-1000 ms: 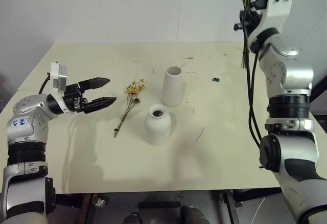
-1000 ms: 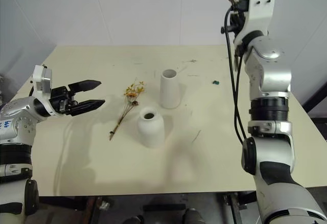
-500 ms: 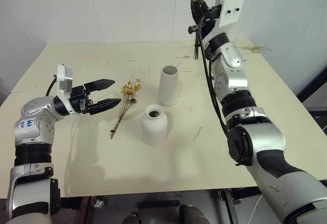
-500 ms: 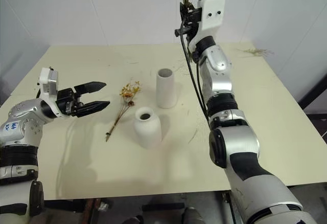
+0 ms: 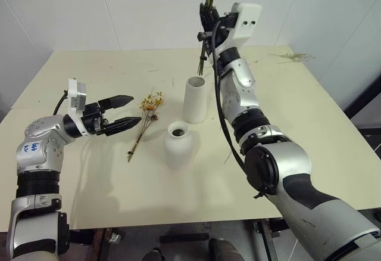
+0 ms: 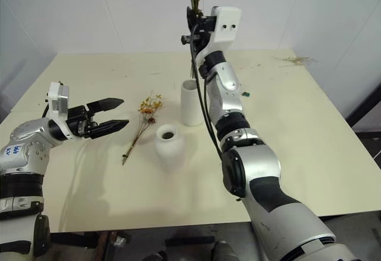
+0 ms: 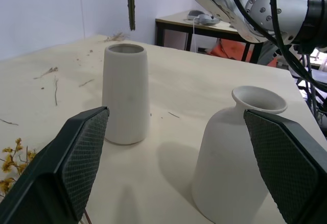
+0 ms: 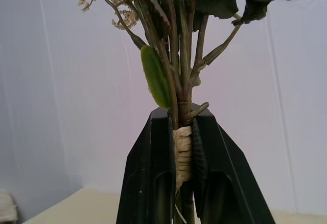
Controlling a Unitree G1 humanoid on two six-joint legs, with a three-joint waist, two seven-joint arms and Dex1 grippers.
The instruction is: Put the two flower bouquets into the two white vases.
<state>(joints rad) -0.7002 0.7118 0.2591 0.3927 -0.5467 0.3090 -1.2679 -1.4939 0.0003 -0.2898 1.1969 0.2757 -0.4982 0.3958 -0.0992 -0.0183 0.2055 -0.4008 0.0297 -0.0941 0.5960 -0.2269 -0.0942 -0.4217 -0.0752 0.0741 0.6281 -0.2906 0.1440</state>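
I need to keep holding the bouquet with my right gripper and lower it about 6 cm, so that its stem ends are in the vase before I let go. The bouquet's stem ends are still above the opening of the tall tapered vase [image 5: 195,99].
My right gripper [image 5: 206,24] is raised high at the back and shut on the bound stems of the larger flower bouquet [image 8: 156,75]. It is a bunch with green leaves and pale dried sprigs, and its top runs out of view. Its stem ends [image 5: 201,65] hang just above the mouth of the tall tapered white vase [image 5: 195,99]. The shorter round white vase [image 5: 179,145] stands in front of it. The thin yellow-orange bouquet [image 5: 144,119] lies flat on the table left of both vases. Just left of those flowers, my left gripper [image 5: 136,109] is open with nothing in it.
The cream table [image 5: 119,183] has bare room in front and on the right. Loose dried sprigs [image 5: 292,56] lie at its far right corner, and a small dark scrap [image 6: 246,94] lies right of the tall vase. White walls close the back.
My right arm has swung left with the bouquet, from over the table's right side to above the tall vase. The view has shifted. The left gripper has stayed put.
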